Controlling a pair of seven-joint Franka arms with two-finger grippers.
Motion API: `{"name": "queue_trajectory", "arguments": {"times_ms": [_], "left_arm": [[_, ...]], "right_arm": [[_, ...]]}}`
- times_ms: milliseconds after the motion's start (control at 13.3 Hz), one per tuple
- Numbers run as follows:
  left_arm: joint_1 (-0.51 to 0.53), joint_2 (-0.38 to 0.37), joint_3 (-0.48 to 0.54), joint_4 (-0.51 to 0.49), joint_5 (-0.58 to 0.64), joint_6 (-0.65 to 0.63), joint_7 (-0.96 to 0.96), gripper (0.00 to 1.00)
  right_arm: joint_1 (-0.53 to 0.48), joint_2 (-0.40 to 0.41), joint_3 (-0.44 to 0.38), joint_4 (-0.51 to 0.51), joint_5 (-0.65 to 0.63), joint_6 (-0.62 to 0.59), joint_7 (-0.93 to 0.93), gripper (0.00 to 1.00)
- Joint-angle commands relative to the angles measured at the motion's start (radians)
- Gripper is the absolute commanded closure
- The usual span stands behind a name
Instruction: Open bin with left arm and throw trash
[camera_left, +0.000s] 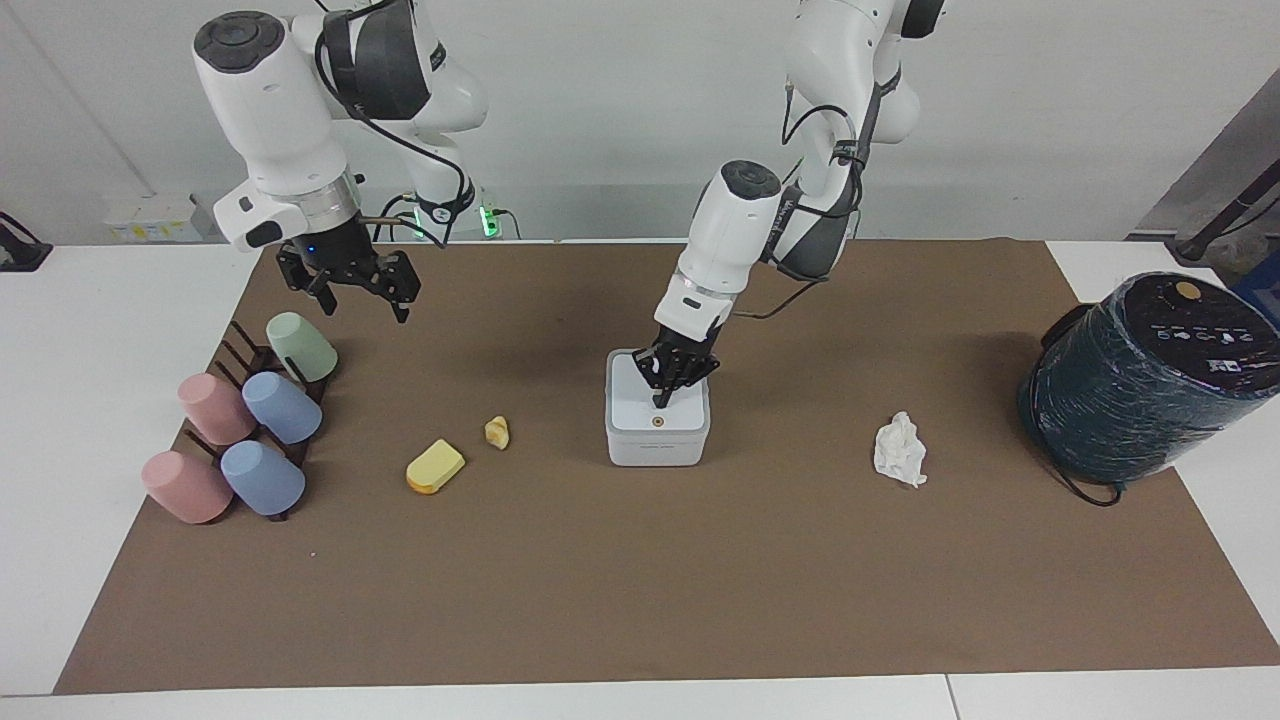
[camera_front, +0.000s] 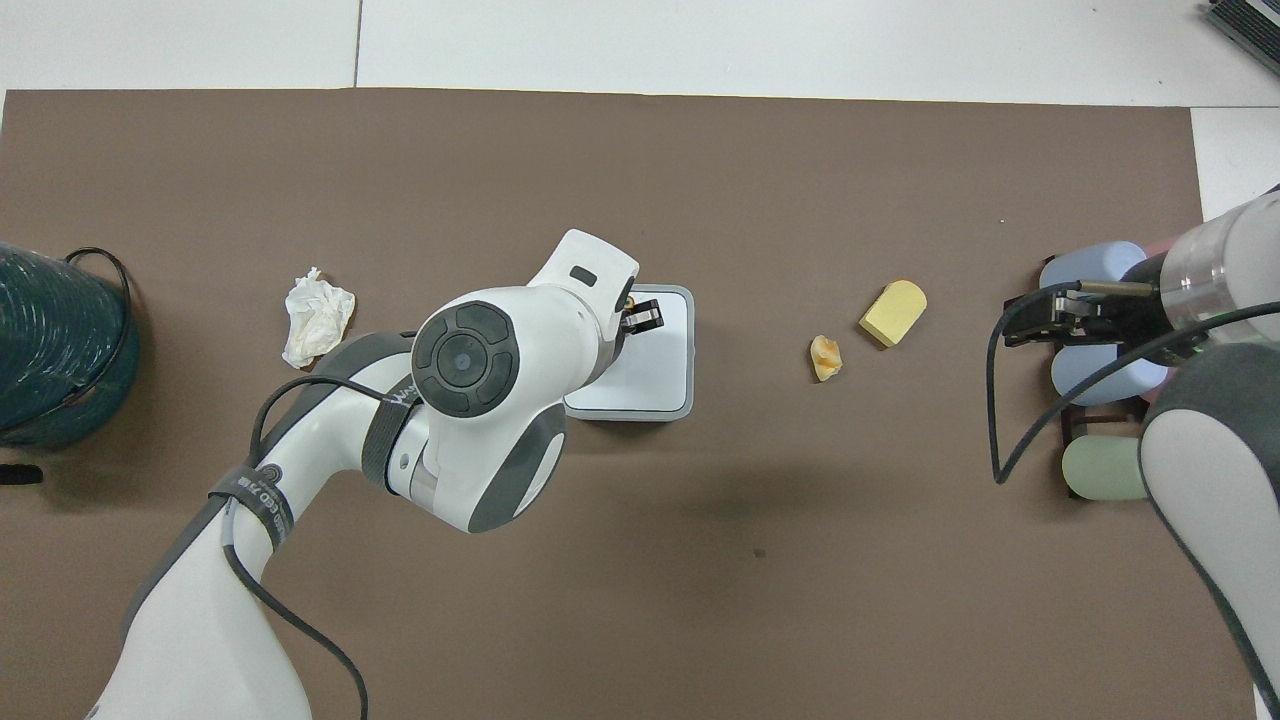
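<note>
The right gripper will next grab the yellow wedge by its middle (camera_front: 894, 313), so that it can throw the trash into the white bin (camera_front: 654, 360).
The white square bin (camera_left: 657, 440) stands mid-mat with its lid down and the orange dot facing up; it also shows in the overhead view (camera_front: 668, 370). My left gripper (camera_left: 660, 398) is shut and points down over the lid beside the dot; I cannot tell whether it touches. It also shows in the overhead view (camera_front: 642, 315). The tissue wad (camera_left: 899, 450) lies toward the left arm's end. The yellow wedge (camera_left: 435, 467) and the tan lump (camera_left: 497, 432) lie toward the right arm's end. My right gripper (camera_left: 350, 280) is open and empty over the mat by the cups.
Several pastel cups (camera_left: 240, 430) lie on a dark rack at the right arm's end. A big dark wrapped cylinder (camera_left: 1140, 375) with a cable stands at the left arm's end. The brown mat (camera_left: 640, 580) covers the table's middle.
</note>
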Motion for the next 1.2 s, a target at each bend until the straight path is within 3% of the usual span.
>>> {"name": "queue_trajectory", "arguments": {"times_ms": [0,225,450,750,975,1050,1125], "left_arm": [[0.022,-0.006,0.021,0.092,-0.001,-0.2,0.002,1.0],[0.108,-0.011,0.02,0.248,0.002,-0.424,0.012,1.0],[0.181,-0.013,0.021,0.282,0.003,-0.515,0.104,1.0],[0.293,-0.054,0.023,0.173,0.003,-0.514,0.3,1.0],[0.368,-0.112,0.026,0.028,0.046,-0.469,0.489,0.97],[0.399,-0.131,0.026,-0.023,0.046,-0.428,0.546,0.84],[0.427,-0.15,0.026,-0.083,0.046,-0.375,0.598,0.79]], "right_arm": [[-0.023,-0.026,0.003,-0.066,0.005,0.081,-0.02,0.0],[-0.025,0.033,0.003,-0.132,0.003,0.241,-0.019,0.0],[-0.023,0.119,0.003,-0.137,0.003,0.35,-0.019,0.0],[-0.009,0.282,0.003,-0.158,0.003,0.612,-0.017,0.0],[-0.009,0.302,0.004,-0.285,0.002,0.797,-0.02,0.0],[-0.008,0.31,0.004,-0.333,0.002,0.894,-0.02,0.0],[0.009,0.314,0.004,-0.363,0.002,0.956,-0.019,0.0]]}}
